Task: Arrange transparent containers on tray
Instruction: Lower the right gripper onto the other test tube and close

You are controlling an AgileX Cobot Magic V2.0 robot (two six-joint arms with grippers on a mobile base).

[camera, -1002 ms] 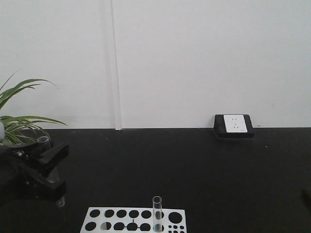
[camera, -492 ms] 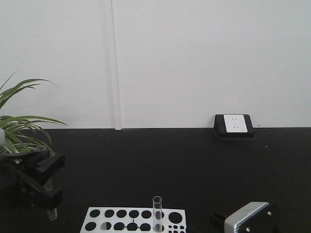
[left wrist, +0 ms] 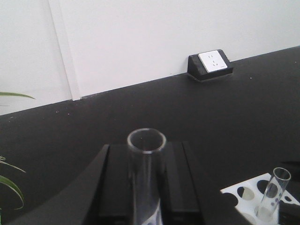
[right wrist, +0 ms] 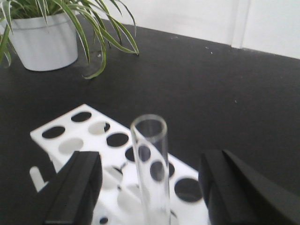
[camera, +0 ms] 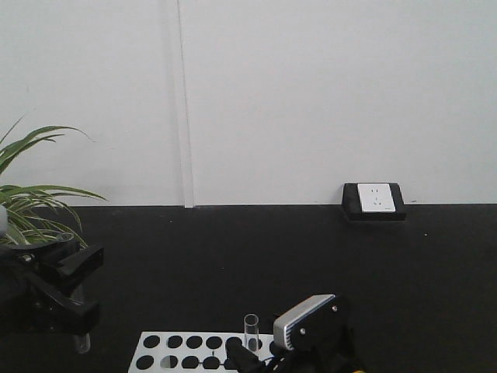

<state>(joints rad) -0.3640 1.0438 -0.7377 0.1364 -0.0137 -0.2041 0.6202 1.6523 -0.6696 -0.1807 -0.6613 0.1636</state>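
I will grab the test tube from the white rack by its upper sides with my right gripper next, and then carry it to the tray.
My left gripper [camera: 76,286] is shut on a clear glass test tube [camera: 75,299], held upright above the black table at the far left. In the left wrist view that tube [left wrist: 146,183] stands between the two black fingers [left wrist: 117,183], open rim up. A second test tube [camera: 250,332] stands in the white rack [camera: 167,350]. My right gripper [right wrist: 150,187] is open, with its black fingers [right wrist: 77,187] still just short of this tube [right wrist: 151,159], neither touching it. The tray is out of view.
The white rack [right wrist: 70,136] has several empty round holes. A potted plant [camera: 31,206] in a white pot [right wrist: 44,42] stands at the far left, behind the left arm. A wall socket box [camera: 374,200] sits at the table's back edge.
The right arm has come in from the lower right and now straddles the tube in the rack. The left gripper sank slightly with its tube, then stayed still.
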